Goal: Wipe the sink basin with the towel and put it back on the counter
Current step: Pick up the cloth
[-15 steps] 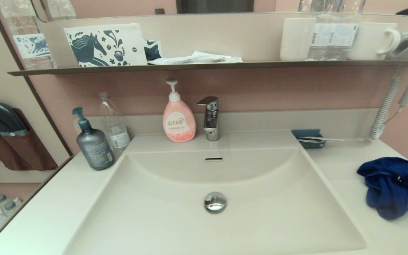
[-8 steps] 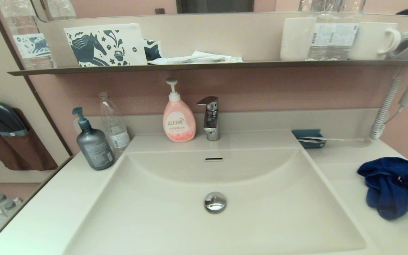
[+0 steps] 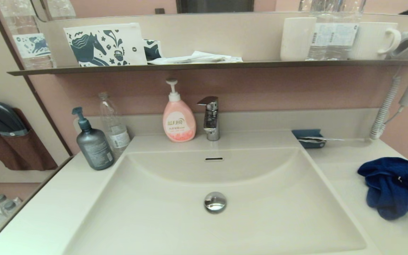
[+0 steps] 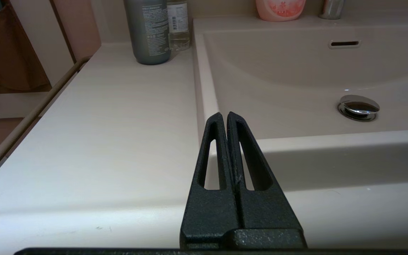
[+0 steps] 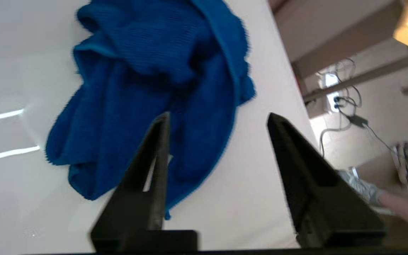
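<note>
The robot's right gripper should next take hold of the dark blue towel by its hemmed edge, so that it can wipe the sink basin.
The cream-white sink basin with its chrome drain plug and overflow slot fills the middle of the head view. The dark blue towel lies crumpled on the counter at the right. In the right wrist view my right gripper is open above the counter, and the towel lies under its one finger and beyond it, untouched. My left gripper is shut and empty, low over the basin's near left corner. Neither gripper shows in the head view.
A grey pump bottle, a clear bottle, a pink soap dispenser and the tap line the back. A teal tray sits right of the tap. A dark shelf carries cups above.
</note>
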